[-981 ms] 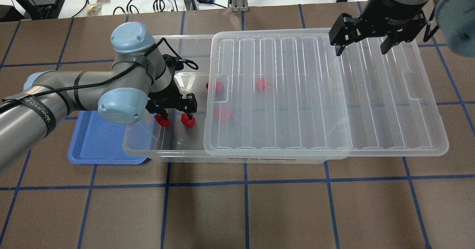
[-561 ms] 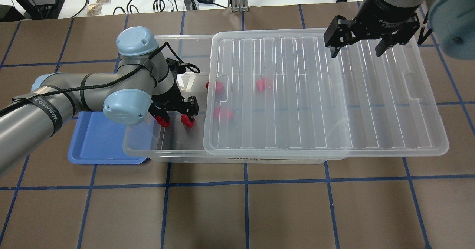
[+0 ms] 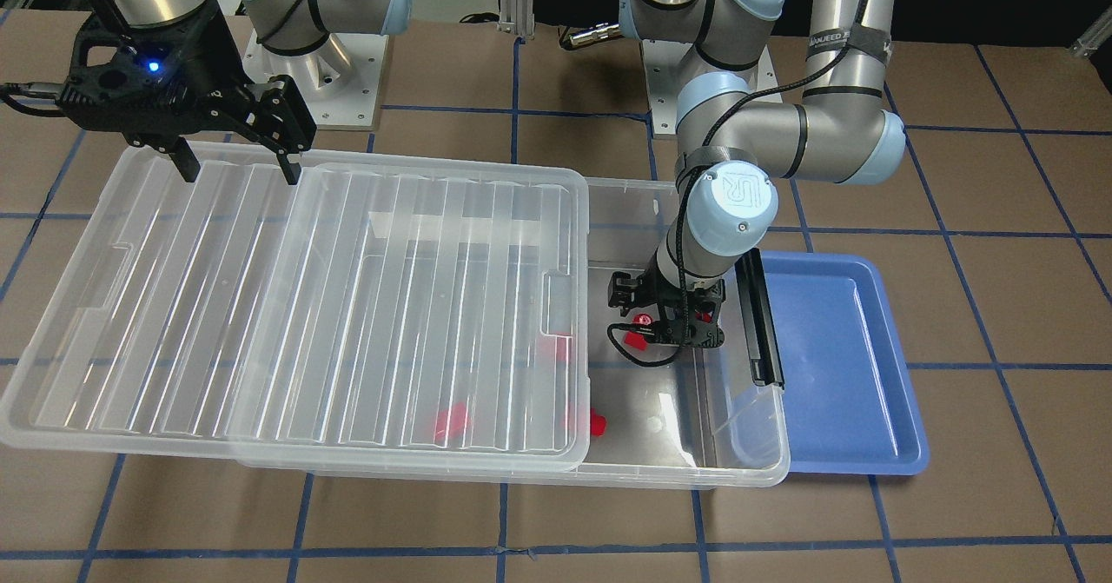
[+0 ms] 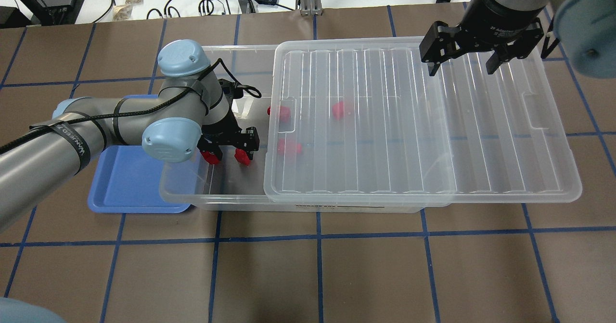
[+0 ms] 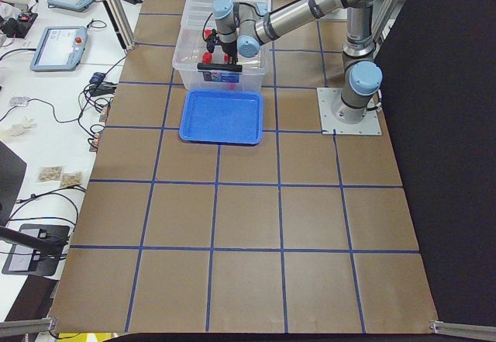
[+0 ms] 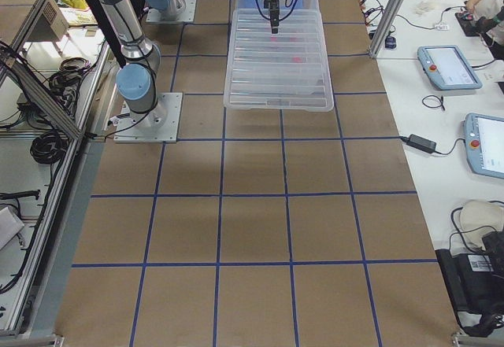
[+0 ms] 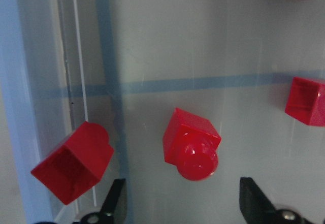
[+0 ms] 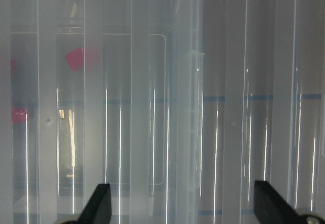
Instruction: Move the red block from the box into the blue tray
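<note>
The red block needs to go in the blue tray, so my left gripper should next grip the block by its square body below the round stud.
The red block, faceted with a round stud, lies on the floor of the clear box at its uncovered end; it also shows in the overhead view. My left gripper is open and empty just above it, one finger on each side, not touching; it also shows in the overhead view. The blue tray lies empty against the box's short end. My right gripper is open and empty over the far corner of the lid.
A hollow red cube lies beside the box wall, left of the studded block. More red pieces lie under the lid, which is slid sideways off the box. A black latch bar sits on the box end facing the tray.
My left arm has moved down a little while its open gripper stays over the red block. My right gripper has barely moved over the lid.
</note>
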`<state>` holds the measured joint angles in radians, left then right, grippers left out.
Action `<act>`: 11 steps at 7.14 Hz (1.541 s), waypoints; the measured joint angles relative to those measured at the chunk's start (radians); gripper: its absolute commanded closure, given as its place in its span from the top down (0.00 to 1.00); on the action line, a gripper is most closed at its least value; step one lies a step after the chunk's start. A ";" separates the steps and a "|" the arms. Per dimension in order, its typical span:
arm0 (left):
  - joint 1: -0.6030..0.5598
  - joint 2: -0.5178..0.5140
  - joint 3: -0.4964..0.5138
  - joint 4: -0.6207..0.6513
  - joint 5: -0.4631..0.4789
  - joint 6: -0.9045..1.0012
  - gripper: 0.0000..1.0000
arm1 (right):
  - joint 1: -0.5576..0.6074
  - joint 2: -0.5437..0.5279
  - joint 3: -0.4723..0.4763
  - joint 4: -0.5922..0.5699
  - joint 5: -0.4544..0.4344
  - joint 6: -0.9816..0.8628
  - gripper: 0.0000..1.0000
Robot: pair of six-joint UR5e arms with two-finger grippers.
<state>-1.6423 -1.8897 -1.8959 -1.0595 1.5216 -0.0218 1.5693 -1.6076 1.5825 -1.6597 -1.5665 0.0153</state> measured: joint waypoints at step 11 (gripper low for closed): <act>-0.009 -0.032 0.005 0.029 -0.004 -0.006 0.00 | 0.000 0.001 0.000 -0.001 -0.004 0.000 1.00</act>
<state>-1.6513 -1.9218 -1.8912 -1.0304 1.5171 -0.0282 1.5693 -1.6061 1.5827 -1.6604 -1.5706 0.0153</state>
